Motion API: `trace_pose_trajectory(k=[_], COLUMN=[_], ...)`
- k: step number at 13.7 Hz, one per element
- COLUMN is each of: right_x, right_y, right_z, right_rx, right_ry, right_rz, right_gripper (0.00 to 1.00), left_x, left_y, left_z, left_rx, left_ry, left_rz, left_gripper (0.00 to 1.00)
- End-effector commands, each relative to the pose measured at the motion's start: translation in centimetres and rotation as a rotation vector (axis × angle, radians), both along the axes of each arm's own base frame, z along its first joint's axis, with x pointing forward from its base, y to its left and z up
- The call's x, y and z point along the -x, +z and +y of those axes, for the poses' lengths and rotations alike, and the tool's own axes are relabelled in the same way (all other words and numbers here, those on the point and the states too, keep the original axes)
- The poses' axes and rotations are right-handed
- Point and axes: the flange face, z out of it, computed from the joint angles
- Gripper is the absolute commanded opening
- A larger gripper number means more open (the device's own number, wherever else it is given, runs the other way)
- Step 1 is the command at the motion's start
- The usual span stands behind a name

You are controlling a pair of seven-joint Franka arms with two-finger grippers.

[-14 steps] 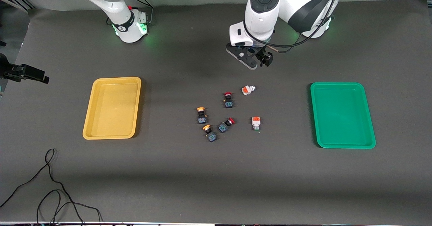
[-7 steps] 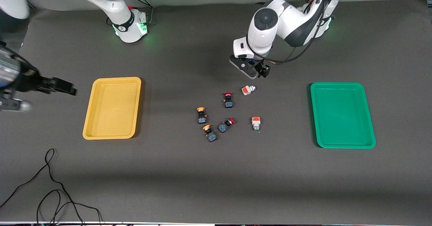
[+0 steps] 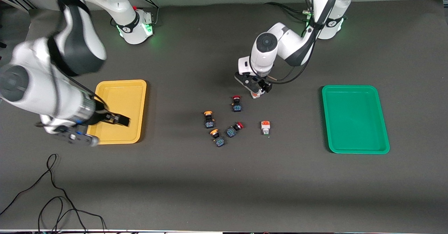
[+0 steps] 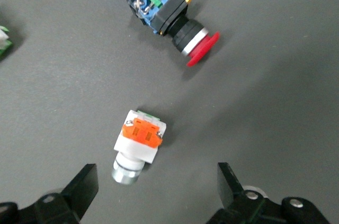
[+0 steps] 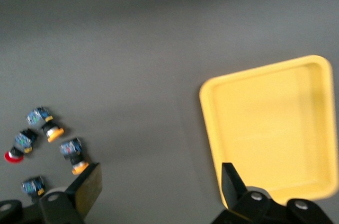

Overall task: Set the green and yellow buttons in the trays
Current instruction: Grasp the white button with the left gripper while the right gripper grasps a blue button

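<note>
My left gripper's fingers stop above the mat, short of the button's white body, so it is too early to close on the button. The gripper lowers next.
My left gripper (image 3: 258, 88) hangs open, low over a white-bodied button with an orange part (image 3: 256, 94). In the left wrist view that button (image 4: 139, 144) lies untouched between the open fingers of the left gripper (image 4: 154, 195). A second white button (image 3: 265, 127) lies nearer the camera. Two yellow-capped buttons (image 3: 208, 118) (image 3: 217, 137) lie toward the yellow tray (image 3: 119, 97). My right gripper (image 3: 108, 120) is open and empty over that tray's edge. In the right wrist view, the right gripper (image 5: 159, 187) spans the mat and the yellow tray (image 5: 275, 123). The green tray (image 3: 355, 118) holds nothing.
Two red-capped black-and-blue switches (image 3: 237, 103) (image 3: 234, 129) lie among the buttons; one red-capped switch (image 4: 172, 17) shows in the left wrist view. A black cable (image 3: 52, 192) loops on the mat near the front edge at the right arm's end.
The left gripper has come down and over the white button. The right arm has swung in from the table's end to over the yellow tray. Both grippers stayed open.
</note>
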Motion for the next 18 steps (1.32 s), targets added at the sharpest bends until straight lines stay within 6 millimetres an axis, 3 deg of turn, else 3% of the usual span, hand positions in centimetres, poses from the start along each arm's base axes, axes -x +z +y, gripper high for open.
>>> trace_pose_trajectory(k=[1,5,8,12,14,17,18], right_x=[-1.4,-1.5,-0.4,0.4,1.2,3.2,4.5], right_y=[-3.3,-9.2,-13.1,-15.6,-16.3,-18.2,-18.8], right_z=[2.8,9.3,13.9,17.7,19.9,23.1,24.6], right_rx=[0.003,0.029,0.039,-0.004,-0.084,-0.081,-0.071], right_ry=[-0.060,-0.084,-0.113,-0.229,-0.259,-0.195,-0.135], right_rz=[-0.023,-0.058,-0.052,-0.074,-0.047,-0.026,-0.021], right_gripper=[1.00,1.00,1.00,1.00,1.00,1.00,1.00], left_x=[-0.4,-1.1,-1.3,-1.8,-1.8,-1.9,-2.0], left_y=[-1.6,-2.8,-3.5,-3.9,-3.9,-3.7,-3.6], left_z=[0.0,0.6,0.8,1.2,1.2,1.0,0.9], left_rx=[-0.008,-0.011,-0.019,-0.024,-0.024,-0.021,-0.020], left_ry=[-0.020,-0.004,0.002,0.027,0.043,0.097,0.113], left_rz=[-0.016,-0.016,-0.009,-0.008,-0.008,-0.010,-0.010], left_gripper=[1.00,1.00,1.00,0.91,0.74,0.31,0.28])
